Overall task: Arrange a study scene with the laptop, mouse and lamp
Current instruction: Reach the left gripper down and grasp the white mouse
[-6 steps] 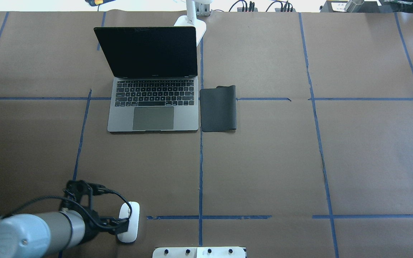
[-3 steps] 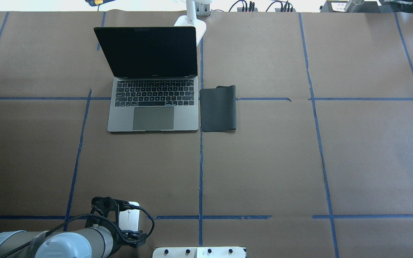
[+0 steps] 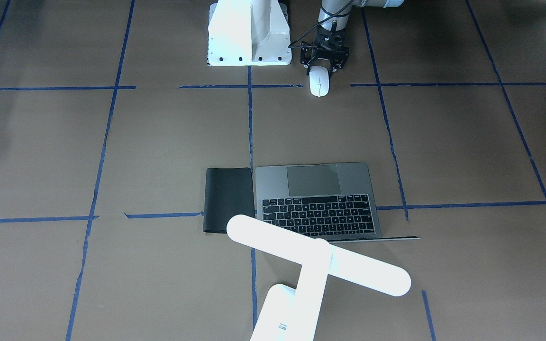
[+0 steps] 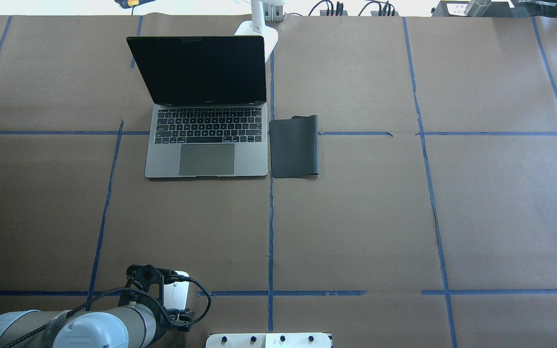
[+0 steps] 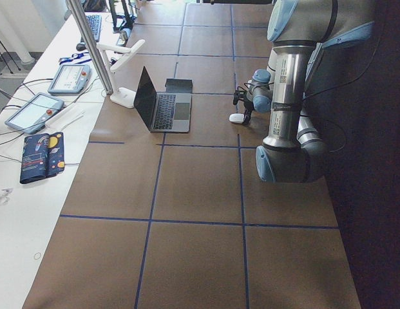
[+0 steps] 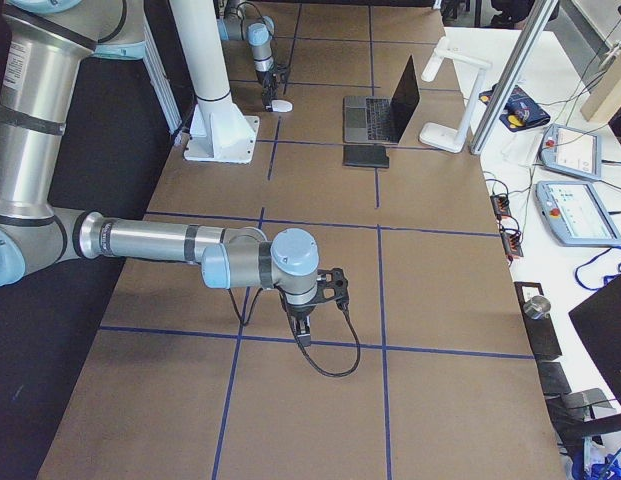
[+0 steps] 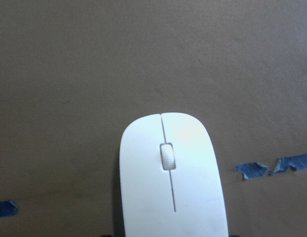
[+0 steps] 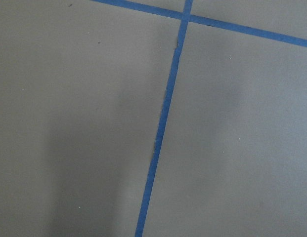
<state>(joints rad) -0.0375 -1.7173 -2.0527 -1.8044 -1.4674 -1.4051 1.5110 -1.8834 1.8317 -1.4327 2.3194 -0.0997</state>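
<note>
The white mouse's scroll wheel end should stay free to set on the mouse pad. My left gripper should grab the mouse by its rear end.
The white mouse lies on the table near my base; it fills the lower middle of the left wrist view, and its front end shows in the overhead view. My left gripper is low over the mouse's rear end with its jaws open, one on each side. The grey laptop stands open with a dark screen at the far middle. The white lamp stands behind the laptop's right corner. My right gripper hangs open over bare table far to the right.
A black mouse pad lies right of the laptop, touching its edge. The white bolt-holed pedestal stands close beside the mouse. Blue tape lines cross the brown table cover. Side benches hold tablets and cables.
My left arm has moved a little to the right and down over the mouse. The mouse, laptop and lamp have not moved.
</note>
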